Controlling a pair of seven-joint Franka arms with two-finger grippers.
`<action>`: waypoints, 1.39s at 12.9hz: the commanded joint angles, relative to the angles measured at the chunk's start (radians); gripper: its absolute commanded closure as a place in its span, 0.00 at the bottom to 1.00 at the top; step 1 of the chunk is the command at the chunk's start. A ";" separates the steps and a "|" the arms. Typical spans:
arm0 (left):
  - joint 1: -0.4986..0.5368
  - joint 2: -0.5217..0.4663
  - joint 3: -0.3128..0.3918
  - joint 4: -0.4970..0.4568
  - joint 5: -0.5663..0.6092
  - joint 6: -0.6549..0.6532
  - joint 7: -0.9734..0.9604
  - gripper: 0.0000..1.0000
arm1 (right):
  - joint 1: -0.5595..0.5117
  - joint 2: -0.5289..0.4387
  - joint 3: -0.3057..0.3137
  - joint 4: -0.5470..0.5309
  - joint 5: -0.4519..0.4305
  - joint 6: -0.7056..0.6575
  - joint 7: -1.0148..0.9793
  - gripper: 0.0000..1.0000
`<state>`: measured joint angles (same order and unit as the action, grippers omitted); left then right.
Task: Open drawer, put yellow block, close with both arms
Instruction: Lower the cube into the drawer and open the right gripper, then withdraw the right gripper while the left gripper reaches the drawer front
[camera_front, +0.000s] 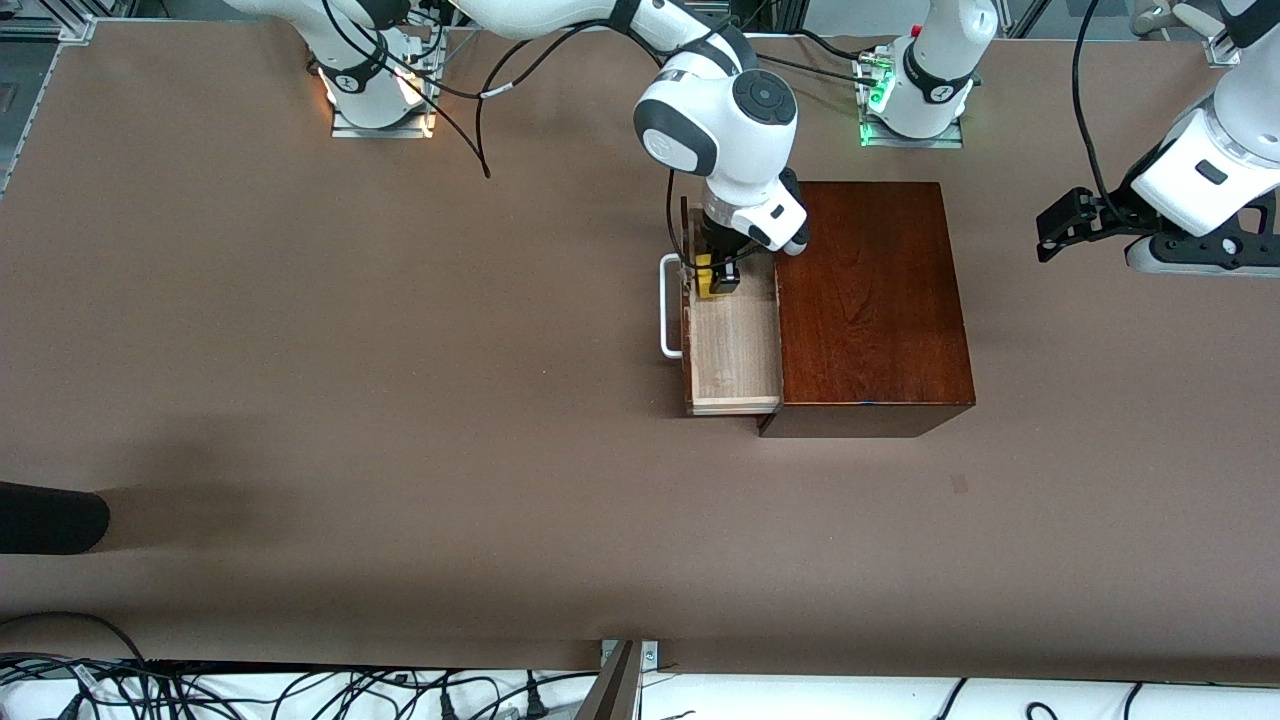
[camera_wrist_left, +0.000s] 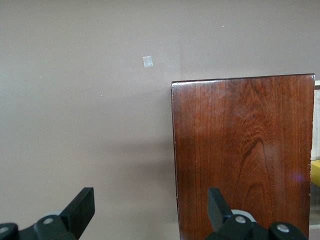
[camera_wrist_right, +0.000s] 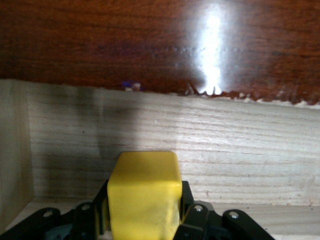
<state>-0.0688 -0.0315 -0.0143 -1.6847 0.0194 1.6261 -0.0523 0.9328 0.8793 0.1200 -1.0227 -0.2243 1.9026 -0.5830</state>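
The yellow block (camera_wrist_right: 144, 192) sits low inside the pale-wood drawer (camera_wrist_right: 80, 170) in the right wrist view, so it is now time for my right gripper to open.
The drawer (camera_front: 735, 350) stands pulled out of the dark mahogany box (camera_front: 870, 300), its white handle (camera_front: 668, 305) toward the right arm's end of the table. My right gripper (camera_front: 718, 280) is lowered into the drawer's end farther from the front camera, shut on the yellow block (camera_front: 705, 277). In the right wrist view the yellow block (camera_wrist_right: 145, 197) sits between the black fingers (camera_wrist_right: 187, 200), close to the drawer's pale-wood wall (camera_wrist_right: 225, 145). My left gripper (camera_front: 1060, 230) hangs open and waiting, over the table beside the box (camera_wrist_left: 245, 150) toward the left arm's end.
A dark rounded object (camera_front: 50, 518) pokes in at the right arm's end of the table, near the front camera. Cables (camera_front: 300, 690) run along the table's front edge. A small pale mark (camera_front: 959, 484) lies on the brown table nearer the camera than the box.
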 joint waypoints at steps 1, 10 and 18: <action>-0.005 -0.011 0.002 0.002 -0.001 -0.012 0.015 0.00 | 0.001 0.024 0.001 0.035 -0.015 -0.010 -0.014 0.97; -0.005 -0.007 0.001 0.011 -0.001 -0.012 0.009 0.00 | -0.076 -0.164 -0.006 0.041 -0.003 -0.065 0.022 0.00; -0.031 0.019 -0.042 0.060 -0.022 -0.044 0.012 0.00 | -0.299 -0.463 -0.109 0.004 0.071 -0.232 0.026 0.00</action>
<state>-0.0880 -0.0299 -0.0314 -1.6638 0.0189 1.6229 -0.0523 0.6538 0.5040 0.0598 -0.9548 -0.1917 1.7017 -0.5657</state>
